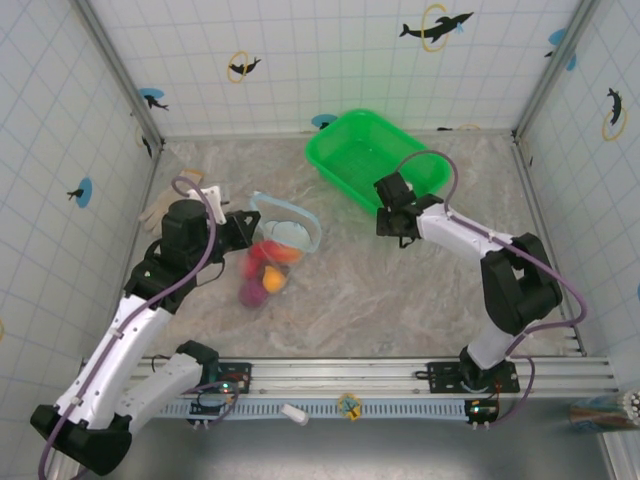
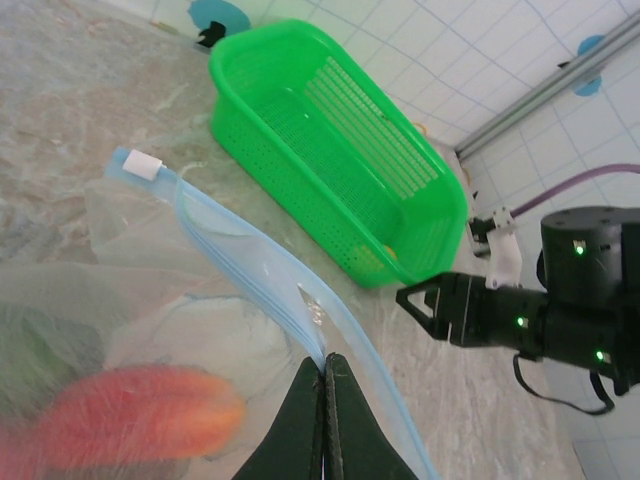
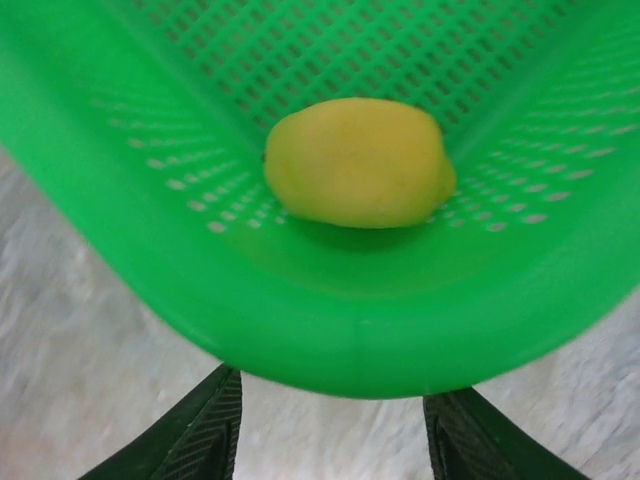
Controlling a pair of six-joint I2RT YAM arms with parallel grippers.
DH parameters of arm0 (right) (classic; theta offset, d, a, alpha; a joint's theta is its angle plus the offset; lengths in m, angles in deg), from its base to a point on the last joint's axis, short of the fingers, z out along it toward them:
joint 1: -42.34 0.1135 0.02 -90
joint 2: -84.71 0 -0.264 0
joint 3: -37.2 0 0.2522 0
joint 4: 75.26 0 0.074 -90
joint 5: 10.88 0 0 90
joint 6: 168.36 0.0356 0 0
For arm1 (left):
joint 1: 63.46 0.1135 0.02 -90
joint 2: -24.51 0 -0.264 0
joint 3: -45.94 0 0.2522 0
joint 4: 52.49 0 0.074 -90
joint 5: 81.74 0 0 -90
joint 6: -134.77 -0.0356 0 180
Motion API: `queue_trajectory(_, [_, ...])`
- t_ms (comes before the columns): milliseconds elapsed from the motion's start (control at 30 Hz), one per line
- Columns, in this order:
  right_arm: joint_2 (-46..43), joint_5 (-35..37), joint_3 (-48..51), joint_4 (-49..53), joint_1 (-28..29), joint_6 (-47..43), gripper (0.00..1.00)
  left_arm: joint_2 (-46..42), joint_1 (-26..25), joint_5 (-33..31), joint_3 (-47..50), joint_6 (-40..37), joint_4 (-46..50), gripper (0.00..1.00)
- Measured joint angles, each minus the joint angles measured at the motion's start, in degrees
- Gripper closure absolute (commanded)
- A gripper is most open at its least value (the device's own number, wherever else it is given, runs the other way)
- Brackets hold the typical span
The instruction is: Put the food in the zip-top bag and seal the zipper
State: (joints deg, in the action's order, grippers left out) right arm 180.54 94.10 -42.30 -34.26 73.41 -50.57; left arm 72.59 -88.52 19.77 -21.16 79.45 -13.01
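Observation:
Only my left gripper holds the zipper, and the zipper would sag over the food point(image 1: 264, 276) if that gripper opened now, so it should keep holding and move about 4 cm back toward its base first, then let go.
The clear, blue-tinted zip-top bag point(image 1: 283, 238) lies left of centre with its mouth gaping. Several pieces of food point(image 1: 264, 276) sit inside, among them a red-orange one point(image 2: 130, 415). My left gripper point(image 1: 243, 229) point(image 2: 325, 364) is shut on the bag's mouth edge, right at the light-blue zipper point(image 2: 232, 238). One yellow food piece point(image 3: 356, 161) rests in the green basket point(image 1: 372, 152). At the basket's near corner point(image 3: 300, 320) my right gripper point(image 1: 390, 190) point(image 3: 335, 388) stands open, holding nothing, with the rim just beyond its fingertips.
A white glove point(image 1: 166, 201) lies by the left wall. Tiled walls close in the back and both sides. A metal rail point(image 1: 400, 372) runs along the near edge. Bare tabletop point(image 1: 380, 290) stretches between the bag and the right arm.

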Motion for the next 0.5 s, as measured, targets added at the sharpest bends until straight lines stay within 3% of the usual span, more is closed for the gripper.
queue_trajectory(200, [-1.75, -4.26, 0.52, -1.84, -0.87, -2.47, 0.34, 1.88, 0.0, 5.2, 0.26, 0.0, -1.36, 1.0])
queue_trajectory(500, [-18.53, -18.6, 4.68, -8.07, 4.94, -9.2, 0.33, 3.37, 0.0, 14.93, 1.79, 0.04, -4.31, 1.0])
